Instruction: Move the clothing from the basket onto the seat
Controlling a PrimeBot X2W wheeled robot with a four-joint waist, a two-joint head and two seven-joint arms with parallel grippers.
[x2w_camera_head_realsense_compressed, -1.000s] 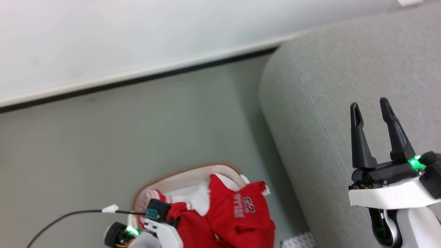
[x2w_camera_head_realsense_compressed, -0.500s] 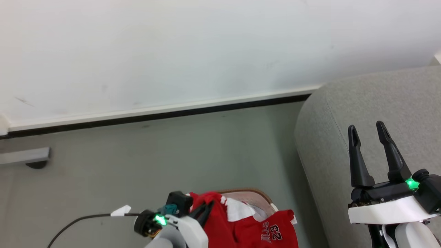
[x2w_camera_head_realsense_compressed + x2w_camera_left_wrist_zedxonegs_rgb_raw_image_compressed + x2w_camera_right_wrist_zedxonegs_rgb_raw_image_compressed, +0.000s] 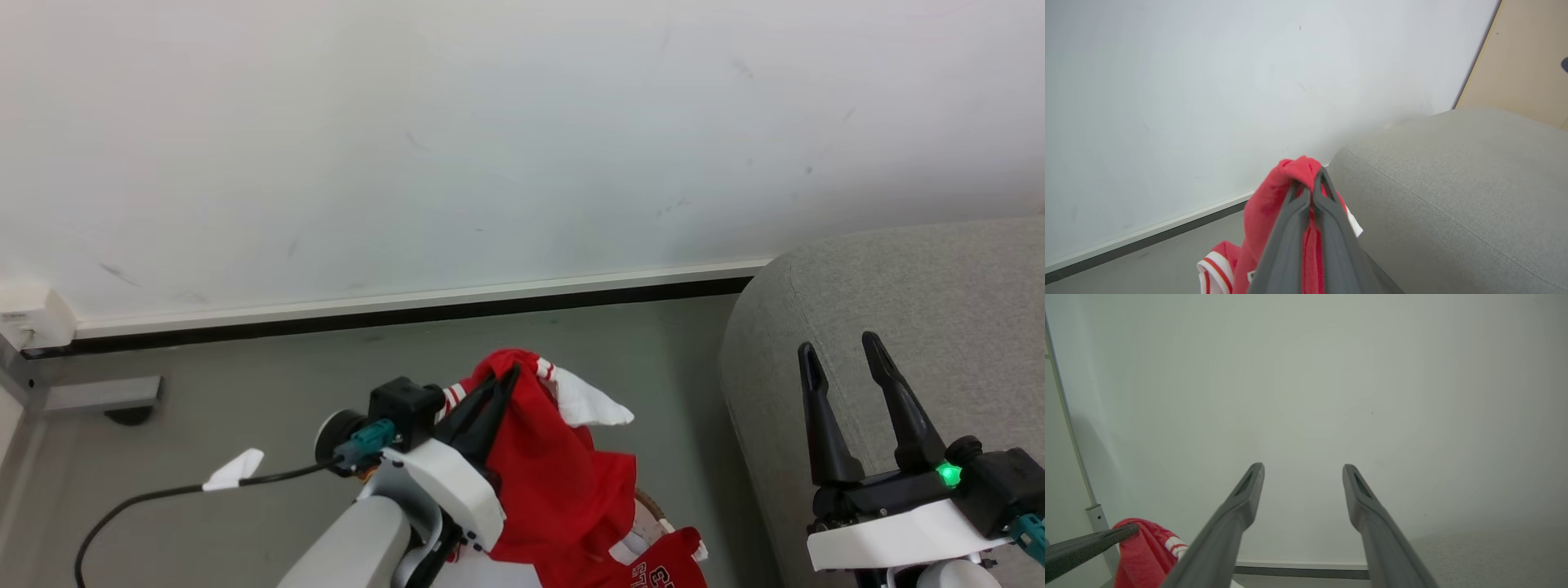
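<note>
I will next use my right gripper to grab the red garment by the fold (image 3: 453, 395) beside its striped trim. Then I will put the garment down on the grey seat (image 3: 898, 286).
My left gripper (image 3: 508, 374) is shut on a bunched fold of the red clothing (image 3: 563, 482), which hangs from it above the grey floor, white trim showing at the top. In the left wrist view the closed gripper (image 3: 1309, 185) pinches the red clothing (image 3: 1267, 212) just left of the seat (image 3: 1453, 204). A sliver of the basket's tan rim (image 3: 643, 498) peeks out under the hanging cloth, next to a red printed piece (image 3: 661, 570). Over the grey seat (image 3: 898, 286), my right gripper (image 3: 838, 347) stands open and empty; its spread fingers (image 3: 1303, 469) face the wall.
A white wall with a dark baseboard (image 3: 408, 314) runs behind. On the left stand a grey metal foot (image 3: 102, 394) and a white box (image 3: 28, 318). A black cable with a white tag (image 3: 233, 469) trails from my left wrist. A beige panel (image 3: 1527, 61) stands behind the seat.
The head camera has tilted up, showing more wall. My left gripper has risen with the red clothing, lifting it out of the basket. The right gripper stays open.
</note>
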